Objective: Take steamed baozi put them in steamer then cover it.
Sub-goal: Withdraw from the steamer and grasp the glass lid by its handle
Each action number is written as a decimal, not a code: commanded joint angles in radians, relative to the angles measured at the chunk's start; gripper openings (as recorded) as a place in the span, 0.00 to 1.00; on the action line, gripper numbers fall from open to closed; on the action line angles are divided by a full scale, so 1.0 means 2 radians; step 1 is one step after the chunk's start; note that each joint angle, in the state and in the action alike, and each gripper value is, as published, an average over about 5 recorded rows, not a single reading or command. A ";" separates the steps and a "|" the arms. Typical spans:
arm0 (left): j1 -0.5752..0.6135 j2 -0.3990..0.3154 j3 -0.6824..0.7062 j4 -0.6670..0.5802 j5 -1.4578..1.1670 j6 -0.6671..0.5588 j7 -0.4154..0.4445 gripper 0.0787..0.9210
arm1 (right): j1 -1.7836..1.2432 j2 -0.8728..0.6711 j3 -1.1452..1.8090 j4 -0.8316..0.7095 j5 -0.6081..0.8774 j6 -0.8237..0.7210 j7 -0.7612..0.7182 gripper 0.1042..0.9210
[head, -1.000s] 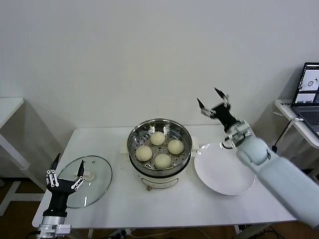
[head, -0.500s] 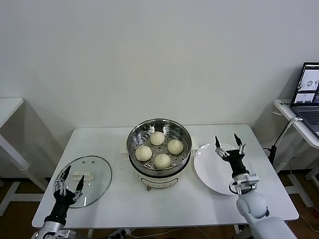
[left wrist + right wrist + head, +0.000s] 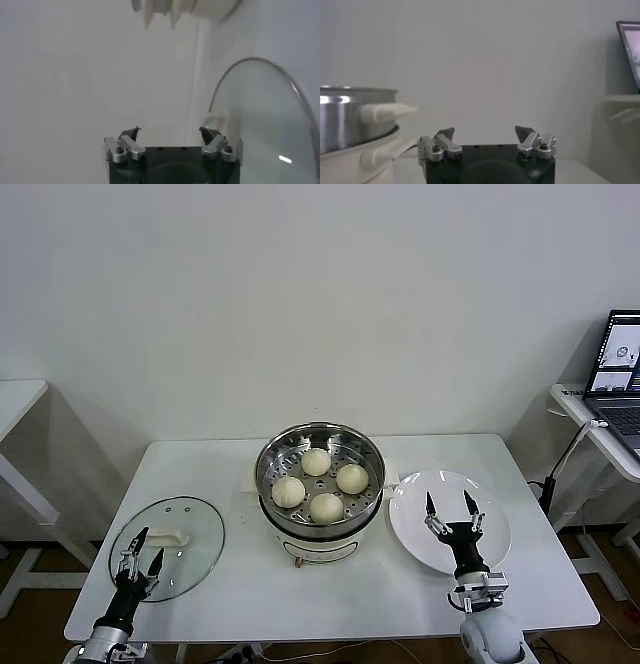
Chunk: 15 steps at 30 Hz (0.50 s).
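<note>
My left gripper should grab the cover by its narrow white handle next. The round glass is far wider than my open fingers.
The steamer stands mid-table on its white base, with several pale baozi on its perforated tray. Its steel wall shows in the right wrist view. The glass cover lies flat on the table's left, white handle up; its glass fills part of the left wrist view. My left gripper stands open and empty at the cover's front edge, near the handle. My right gripper is open and empty, low over the white plate.
The plate lies right of the steamer with nothing on it. A laptop sits on a side table at the far right. Another white table stands at the far left. Both arms rise from the table's front edge.
The right gripper came down from its raised place behind the plate to low over the plate's front. The left gripper sank back toward the front edge by the cover. Both stayed open.
</note>
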 commanded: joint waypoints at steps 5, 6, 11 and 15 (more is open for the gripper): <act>-0.050 -0.003 0.006 0.051 0.037 0.008 -0.006 0.88 | -0.022 0.020 0.015 -0.006 -0.013 0.006 -0.006 0.88; -0.053 -0.004 0.006 0.053 0.039 0.009 -0.006 0.88 | -0.022 0.021 0.015 -0.008 -0.014 0.007 -0.007 0.88; -0.067 -0.007 0.008 0.066 0.044 0.011 -0.010 0.88 | -0.022 0.025 0.016 -0.012 -0.017 0.009 -0.010 0.88; -0.077 -0.007 0.010 0.072 0.046 0.014 -0.014 0.88 | -0.024 0.026 0.017 -0.014 -0.022 0.012 -0.012 0.88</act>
